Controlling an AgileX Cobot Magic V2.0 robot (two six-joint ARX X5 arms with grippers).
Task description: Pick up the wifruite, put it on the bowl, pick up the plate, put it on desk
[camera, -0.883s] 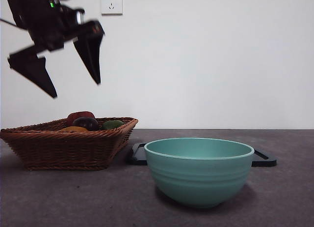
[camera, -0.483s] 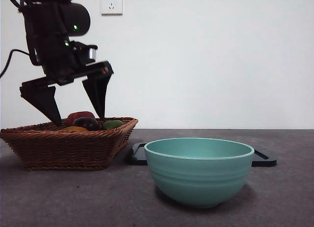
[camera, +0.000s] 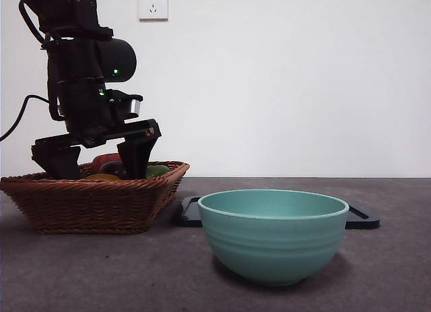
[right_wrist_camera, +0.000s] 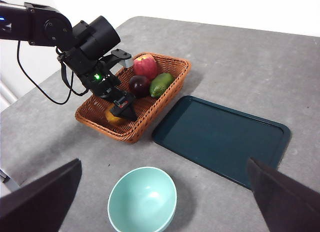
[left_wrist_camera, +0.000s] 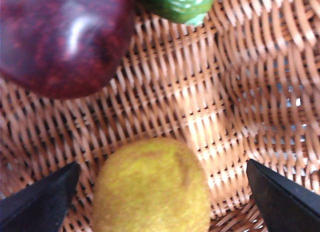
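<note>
I will next grab the orange-yellow fruit with my left gripper around its round middle (left_wrist_camera: 151, 192), to put it in the teal bowl.
The wifruite (left_wrist_camera: 152, 187), round and dull orange-yellow, lies on the wicker floor of the basket (camera: 87, 204). My left gripper (left_wrist_camera: 161, 164) is open, lowered into the basket with one jaw on each side of the fruit and gaps on both sides. From the front only a sliver of the wifruite (camera: 101, 178) shows above the rim, between the dark jaws of the left gripper (camera: 97, 169). The teal bowl (camera: 273, 234) stands empty on the desk (camera: 81, 271) in front. The plate (right_wrist_camera: 222, 139), a dark teal tray, lies flat behind the bowl. My right gripper (right_wrist_camera: 164, 162) hangs open high above the table.
The basket also holds a dark purple fruit (left_wrist_camera: 60, 41), a green fruit (left_wrist_camera: 175, 4) and a red apple (right_wrist_camera: 146, 66) close to the wifruite. The left arm's cable (right_wrist_camera: 40, 86) trails over the desk's edge. A white wall with a socket (camera: 153, 3) stands behind.
The left arm has come down from above the basket until its open jaws sit inside it around the wifruite. Bowl, plate and fruit have not moved.
</note>
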